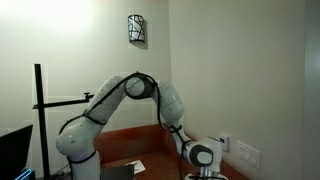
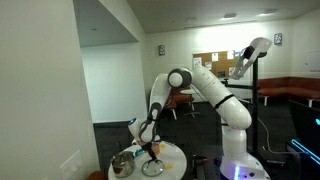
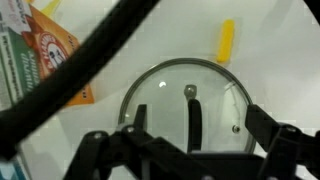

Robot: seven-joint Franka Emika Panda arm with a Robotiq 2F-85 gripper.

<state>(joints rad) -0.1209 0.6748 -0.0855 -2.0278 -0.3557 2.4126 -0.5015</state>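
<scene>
I need to come down before I close on the lid's handle. My fingers are on both sides of it, but they are still above it and the glass lid point(image 3: 160, 95).
In the wrist view a round glass lid point(image 3: 160, 95) with a metal rim lies flat on a white table point(image 3: 270, 60). A black handle point(image 3: 194, 120) crosses its middle. My gripper point(image 3: 198, 114) hangs just above the lid, open, one finger on each side of the handle and nothing between them. In an exterior view the arm bends down over a small round white table point(image 2: 172, 153), with the gripper point(image 2: 151, 146) close above the lid point(image 2: 152, 167). Another exterior view shows most of the arm, with the wrist and gripper body point(image 1: 204, 156) at the bottom edge.
An orange baking soda box point(image 3: 45, 50) lies left of the lid and a yellow piece point(image 3: 226, 40) lies beyond it. A black cable point(image 3: 110, 45) crosses the wrist view. On the table are also a bowl-like item point(image 2: 122, 167) and a blue-white pack point(image 2: 133, 130).
</scene>
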